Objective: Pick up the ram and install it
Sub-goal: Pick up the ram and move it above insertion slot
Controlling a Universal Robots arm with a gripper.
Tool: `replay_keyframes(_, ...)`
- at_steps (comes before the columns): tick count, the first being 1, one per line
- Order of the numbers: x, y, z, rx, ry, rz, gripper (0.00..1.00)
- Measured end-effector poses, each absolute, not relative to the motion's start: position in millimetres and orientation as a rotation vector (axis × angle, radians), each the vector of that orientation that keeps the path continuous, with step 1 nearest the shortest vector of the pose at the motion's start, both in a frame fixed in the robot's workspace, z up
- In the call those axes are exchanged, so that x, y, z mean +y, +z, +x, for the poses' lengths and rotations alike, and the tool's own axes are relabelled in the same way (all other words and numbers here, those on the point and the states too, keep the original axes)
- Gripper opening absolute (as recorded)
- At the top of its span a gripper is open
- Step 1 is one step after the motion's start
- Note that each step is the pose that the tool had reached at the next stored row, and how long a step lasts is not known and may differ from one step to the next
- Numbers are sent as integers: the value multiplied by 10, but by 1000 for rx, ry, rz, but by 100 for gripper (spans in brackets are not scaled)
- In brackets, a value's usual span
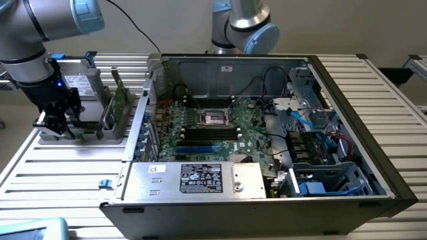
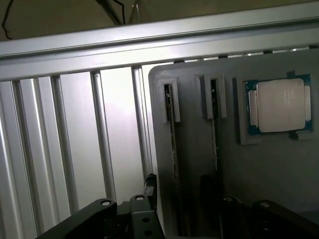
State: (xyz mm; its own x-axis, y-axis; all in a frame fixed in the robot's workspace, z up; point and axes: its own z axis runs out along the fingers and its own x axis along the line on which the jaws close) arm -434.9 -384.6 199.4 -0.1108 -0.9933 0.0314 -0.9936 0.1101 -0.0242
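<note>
My gripper needs to take hold of the nearer ram by the middle of its upper edge, because the slotted post of the holder closes around the ram's end.
Two thin ram sticks stand edge-on in grooves of a grey holder [image 2: 199, 189]; the nearer ram [image 2: 172, 144] runs between my gripper's fingers and the other ram [image 2: 214, 134] lies beside it. My gripper [image 2: 179, 191] is open, low over the holder, its dark fingers [image 2: 149, 186] straddling the nearer stick without closing on it. From the exterior view, the gripper [image 1: 57, 127] hangs over the holder's end at that view's left. The black memory slots [image 1: 210, 133] lie in the open computer case [image 1: 347, 115].
A processor chip [image 2: 279, 105] sits in a recess of the holder. A broader green card [image 1: 121, 106] stands upright in the holder [image 1: 80, 137]. The robot arm [image 1: 243, 25]'s base and shoulder rise behind the case. Ribbed aluminium table [image 1: 60, 175] lies all around.
</note>
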Motion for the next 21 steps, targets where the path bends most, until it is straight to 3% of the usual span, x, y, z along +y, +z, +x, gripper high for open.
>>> replay_keyframes(4,-3846,1986,-4350,-2335,61,2090,46)
replay_keyframes(5,-3846,1986,-4349,-2335,61,2090,39)
replay_keyframes(13,-3846,1985,-4349,-2335,61,2090,37)
replay_keyframes(16,-3846,1985,-4349,-2335,61,2090,18)
replay_keyframes(21,-3846,2055,-4349,-2333,61,2093,14)
